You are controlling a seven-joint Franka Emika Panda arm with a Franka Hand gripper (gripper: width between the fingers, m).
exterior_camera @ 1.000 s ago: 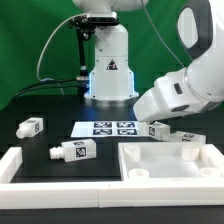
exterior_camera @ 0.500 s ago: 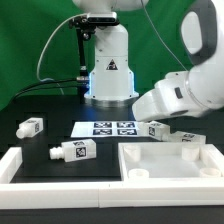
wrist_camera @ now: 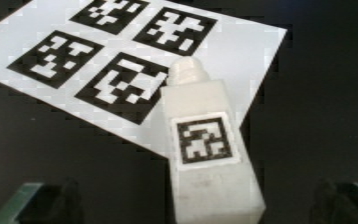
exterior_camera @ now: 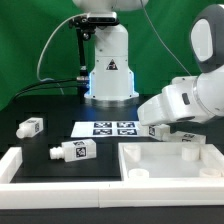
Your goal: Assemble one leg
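I will hold the leg's blunt end (wrist_camera: 218,197) with my gripper, so that its tapered end stays free to go into the white tabletop.
Four white legs with square tags lie on the dark table. One leg (exterior_camera: 30,126) is at the exterior view's left, one (exterior_camera: 72,151) lies near the front, and two (exterior_camera: 158,130) (exterior_camera: 188,137) lie at the right by the arm. The large white tabletop (exterior_camera: 170,162) sits at the front right. In the wrist view my gripper (wrist_camera: 197,205) is open. Its dark fingers (wrist_camera: 51,200) stand either side of one leg (wrist_camera: 202,140) without touching it. That leg's tapered end lies over the edge of the marker board (wrist_camera: 123,50). In the exterior view the wrist hides the jaws.
The marker board (exterior_camera: 108,128) lies flat in the middle of the table. A white raised rim (exterior_camera: 20,165) runs along the front left. The robot base (exterior_camera: 108,70) stands at the back with cables beside it.
The arm has moved lower and toward the exterior view's right, down over the legs beside the marker board. The legs and tabletop have not moved.
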